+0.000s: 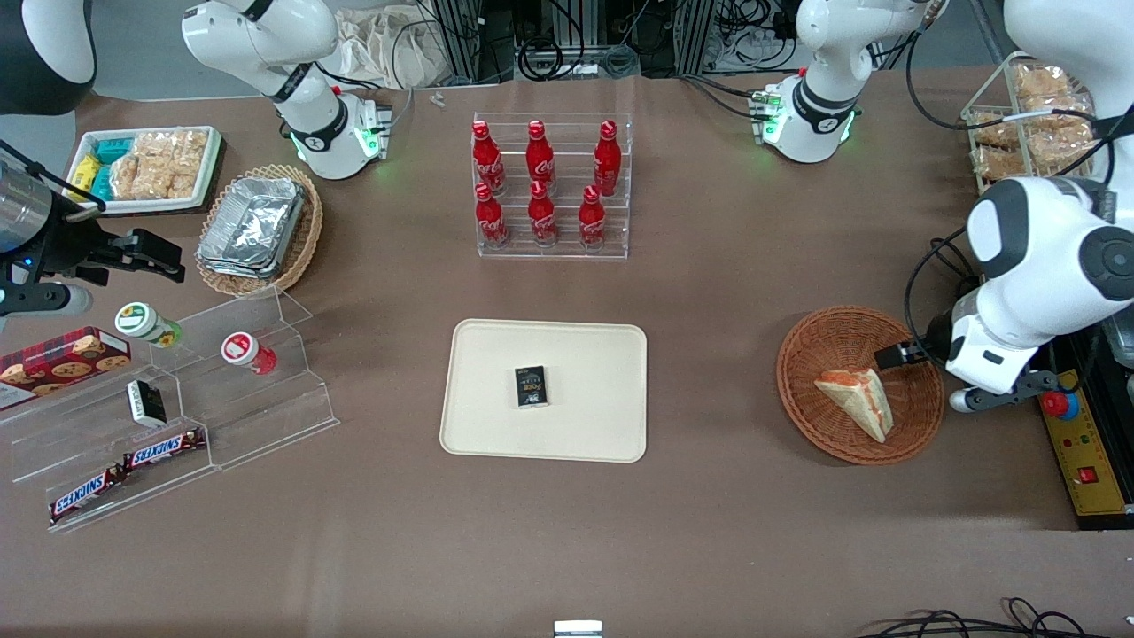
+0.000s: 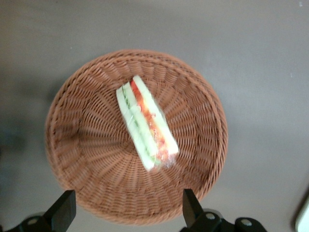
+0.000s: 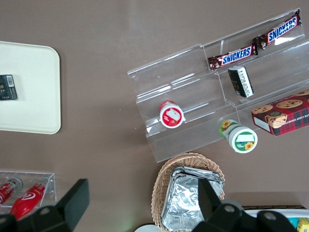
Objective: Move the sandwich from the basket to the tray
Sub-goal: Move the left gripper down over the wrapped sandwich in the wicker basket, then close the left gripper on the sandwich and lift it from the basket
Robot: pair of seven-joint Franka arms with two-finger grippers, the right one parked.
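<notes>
I need to grab the sandwich point(image 1: 858, 399) with my left gripper next, by its two outer bread slices. Their flat sides face away from each other, and the sandwich gets narrower toward its ends.
The sandwich point(image 1: 858, 399) is a wrapped wedge of white bread with red and green filling, lying in the round reddish-brown basket point(image 1: 797, 354) toward the working arm's end of the table. The left wrist view looks down on the sandwich point(image 2: 146, 123) lying in the middle of the basket point(image 2: 82, 159). My left gripper point(image 1: 904, 354) hovers above the basket's rim, open and empty, its two fingers point(image 2: 190, 208) spread wide over the basket edge, apart from the sandwich. The cream tray point(image 1: 496, 399) lies at the table's middle and also shows in the right wrist view point(image 3: 29, 87).
A small black box point(image 1: 531, 387) lies on the tray. A clear rack of red cola bottles point(image 1: 549, 186) stands farther from the camera than the tray. A yellow control box point(image 1: 1085, 461) sits beside the basket. Snack shelves point(image 1: 177, 416) and a foil-container basket point(image 1: 259, 229) lie toward the parked arm's end.
</notes>
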